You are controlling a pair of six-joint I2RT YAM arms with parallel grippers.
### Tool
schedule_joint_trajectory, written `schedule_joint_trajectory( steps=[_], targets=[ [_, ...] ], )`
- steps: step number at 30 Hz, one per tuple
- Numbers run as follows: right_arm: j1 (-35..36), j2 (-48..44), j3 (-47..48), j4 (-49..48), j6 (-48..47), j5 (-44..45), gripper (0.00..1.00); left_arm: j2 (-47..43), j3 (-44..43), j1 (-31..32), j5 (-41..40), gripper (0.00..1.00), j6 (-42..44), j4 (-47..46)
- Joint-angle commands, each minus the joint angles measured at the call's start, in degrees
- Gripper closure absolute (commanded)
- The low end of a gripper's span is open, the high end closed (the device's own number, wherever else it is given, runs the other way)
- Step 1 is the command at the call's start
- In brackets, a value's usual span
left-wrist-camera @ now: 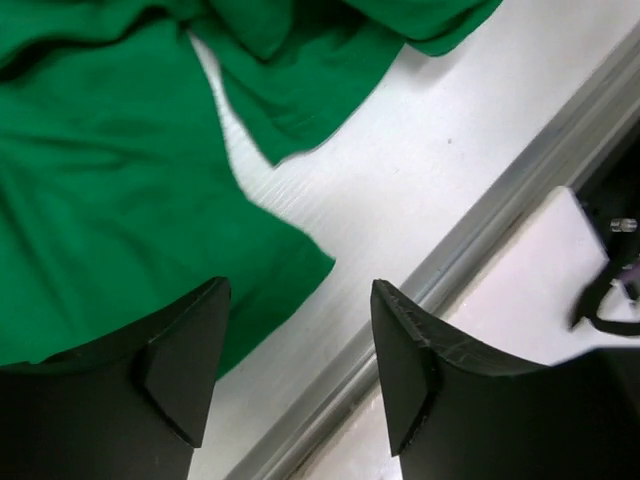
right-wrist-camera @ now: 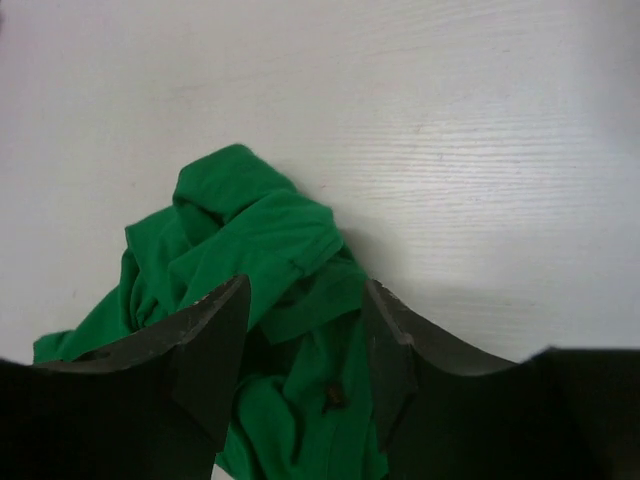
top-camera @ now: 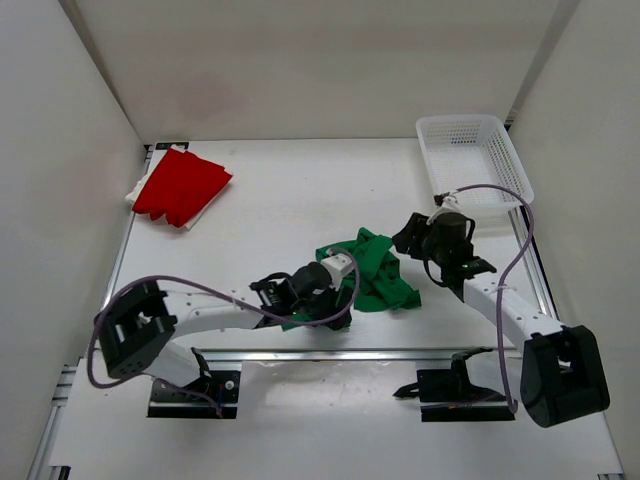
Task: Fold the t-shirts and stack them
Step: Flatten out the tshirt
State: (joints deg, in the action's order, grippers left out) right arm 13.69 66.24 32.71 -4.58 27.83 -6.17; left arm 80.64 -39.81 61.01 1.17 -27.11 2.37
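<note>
I should grab the loose corner at the t-shirt's near edge (left-wrist-camera: 316,267) with my left gripper to spread the green t-shirt open for folding.
A green t-shirt (top-camera: 375,268) lies crumpled in the middle of the table. At the far left a folded red t-shirt (top-camera: 180,186) rests on a cream-white one (top-camera: 134,193), of which only an edge shows. My left gripper (top-camera: 345,287) stands open at the green shirt's near-left edge. In the left wrist view the green cloth (left-wrist-camera: 120,200) lies ahead and under the left finger, with bare table between the open left gripper (left-wrist-camera: 300,330). My right gripper (top-camera: 410,236) hovers open at the shirt's right side, and its wrist view shows the bunched green cloth (right-wrist-camera: 250,230) below the open right gripper (right-wrist-camera: 305,320).
A white mesh basket (top-camera: 470,150) stands at the back right corner. The table's metal front rail (left-wrist-camera: 470,250) runs just beside my left gripper. White walls close in the table on three sides.
</note>
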Motion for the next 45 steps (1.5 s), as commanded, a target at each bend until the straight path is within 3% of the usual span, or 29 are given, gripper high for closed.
schedule_joint_trajectory(
  steps=[1, 4, 6, 10, 12, 15, 17, 23, 29, 35, 38, 39, 45],
  targets=[
    [4.75, -5.13, 1.31, 2.11, -3.65, 7.65, 0.54, 4.52, -4.21, 2.0, -3.27, 0.3, 2.33, 2.55],
    [7.22, -9.35, -2.29, 5.97, -4.1, 7.75, 0.66, 8.12, -5.45, 3.32, -5.82, 0.3, 2.76, 2.64],
    [8.63, -12.52, -5.88, 9.05, -2.97, 8.89, 0.66, 9.18, -5.89, 3.58, -5.92, 0.32, 2.59, 2.38],
    [10.03, -19.65, -11.34, 12.75, 0.11, 9.6, 0.64, 12.95, -7.64, 4.03, -6.88, 0.51, 3.21, 3.34],
    [10.82, -22.63, -12.57, 14.24, 0.99, 10.56, 0.6, 13.23, -7.48, 3.85, -7.76, 0.68, 2.77, 3.08],
    [11.79, -24.48, -13.46, 16.79, 1.78, 12.59, 0.54, 10.86, -7.38, 2.54, -10.13, 0.89, 1.8, 4.04],
    [11.89, -24.67, -13.72, 17.41, 2.22, 12.33, 0.51, 5.35, -6.69, 0.87, -10.31, 0.94, 1.8, 5.01],
    [11.09, -20.63, -11.8, 12.66, 3.71, 1.26, 0.6, -8.73, -4.13, -14.76, -0.47, 0.99, 1.54, 8.69],
    [16.1, -22.29, -8.98, 16.62, 5.3, 3.01, 0.48, -14.28, -2.64, -25.22, 6.73, 1.0, 2.59, 10.64],
    [15.21, -15.37, -9.95, 13.55, 3.64, -3.94, 0.62, -15.78, -2.37, -30.51, 12.36, 1.0, -0.13, 8.0],
    [15.4, -13.07, -6.54, 13.98, 1.44, -2.44, 0.97, -16.83, -4.74, -32.35, 14.91, 1.0, -1.1, 7.3],
    [15.83, -13.32, -4.34, 14.24, 0.74, -1.05, 1.0, -17.35, -5.44, -33.32, 15.52, 1.0, -1.19, 7.73],
    [22.76, -19.3, 13.65, 25.38, -4.45, 5.98, 1.0, -21.92, -20.1, -40.34, 20.18, 1.0, -1.45, 12.21]
  ],
)
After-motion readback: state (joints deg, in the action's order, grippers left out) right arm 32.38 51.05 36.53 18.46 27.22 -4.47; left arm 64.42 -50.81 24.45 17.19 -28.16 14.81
